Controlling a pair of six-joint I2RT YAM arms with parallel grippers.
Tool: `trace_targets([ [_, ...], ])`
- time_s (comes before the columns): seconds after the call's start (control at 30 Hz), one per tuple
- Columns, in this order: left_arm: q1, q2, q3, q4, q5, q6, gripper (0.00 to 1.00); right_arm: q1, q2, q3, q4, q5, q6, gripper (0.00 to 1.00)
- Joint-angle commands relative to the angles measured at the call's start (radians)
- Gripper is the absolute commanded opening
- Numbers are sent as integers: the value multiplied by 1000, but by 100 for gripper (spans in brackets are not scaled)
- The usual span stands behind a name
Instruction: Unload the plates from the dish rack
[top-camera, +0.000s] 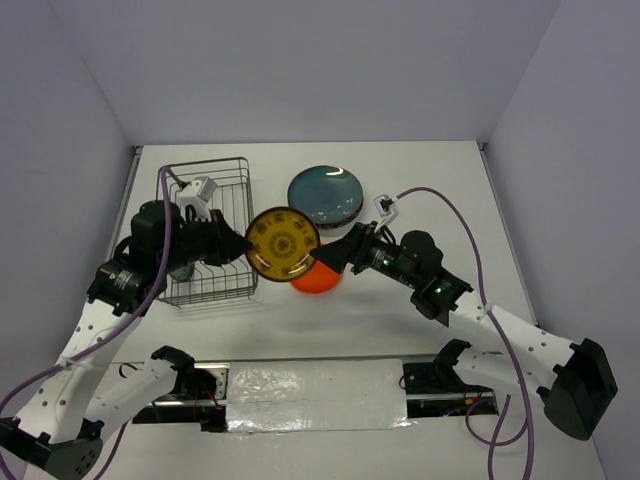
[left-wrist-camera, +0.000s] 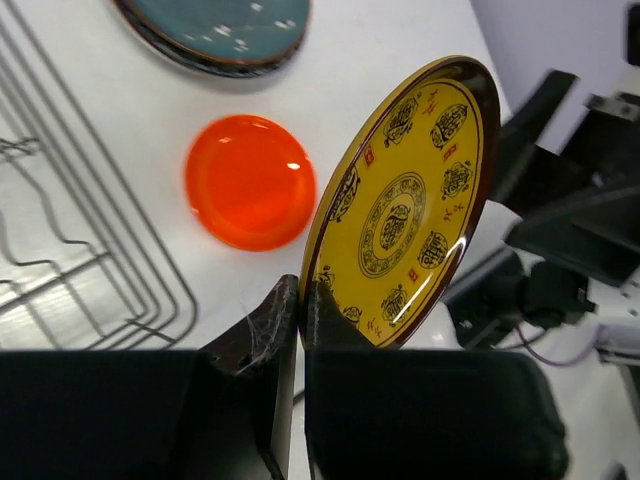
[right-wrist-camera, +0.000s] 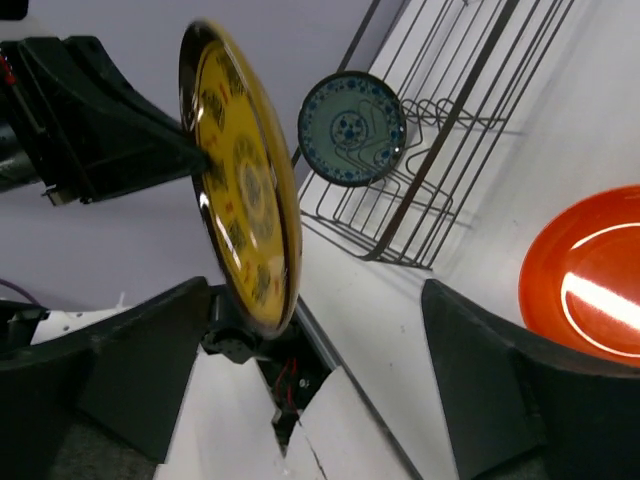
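Both fingers of my right gripper reach past the yellow plate's dark rim, one at each side of it, so it is time to close on the plate.
My left gripper (top-camera: 236, 246) (left-wrist-camera: 302, 300) is shut on the rim of a yellow plate (top-camera: 284, 242) (left-wrist-camera: 410, 200) with dark emblems and a dark rim, held on edge above the table right of the dish rack (top-camera: 205, 225). My right gripper (top-camera: 330, 256) (right-wrist-camera: 315, 300) is open, with the yellow plate's (right-wrist-camera: 245, 230) far edge just inside its left finger. A small orange plate (top-camera: 320, 279) (left-wrist-camera: 250, 180) (right-wrist-camera: 590, 270) lies flat under both. A small blue-patterned plate (right-wrist-camera: 352, 128) stands in the rack (right-wrist-camera: 440, 120). A large dark teal plate (top-camera: 326, 194) (left-wrist-camera: 215, 25) lies flat at the back.
The wire rack (left-wrist-camera: 70, 240) takes up the left side of the table, with my left arm across its right rim. Grey walls close in the table on three sides.
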Motion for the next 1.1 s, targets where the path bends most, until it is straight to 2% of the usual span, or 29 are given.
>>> trace_targets([
  [0.0,-2,-33,-11,188,199,-59,0,6,32,40,83,22,21,88],
  [0.1,-4,-34,-35,211,247,-70,0,8,52,40,108,10,25,66],
  [0.13,-4,-34,-45,234,259,-75,0,8,61,43,110,7,24,54],
  [0.17,-4,-34,-63,245,277,-81,0,8,67,45,116,4,22,48],
  [0.2,-4,-34,-72,255,285,-84,0,8,67,43,119,5,22,20],
  [0.23,-4,-31,-80,262,285,-84,0,9,67,43,119,8,24,5],
  [0.27,-4,-27,-88,254,281,-81,2,8,61,45,110,22,25,0],
  [0.33,-4,-8,-91,231,238,-64,20,8,52,48,96,38,18,0],
  [0.37,-4,1,-85,185,160,-50,43,8,44,51,79,54,13,0],
  [0.43,-4,24,-60,101,18,-44,67,8,37,61,24,96,7,0],
  [0.47,-4,30,-30,15,-64,-38,78,6,38,71,-70,163,10,0],
  [0.5,-4,33,-14,-22,-219,-36,99,1,44,89,-114,191,11,0],
  [0.63,-4,24,47,-163,-544,-55,100,-48,130,131,-266,186,-19,0],
  [0.83,-4,4,108,-317,-878,-75,100,-139,268,112,-245,114,-48,0],
  [0.97,-1,13,135,-364,-953,-70,99,-190,378,117,-211,45,-71,0],
  [1.07,-1,12,135,-357,-948,-61,100,-198,478,141,-190,-10,-96,4],
])
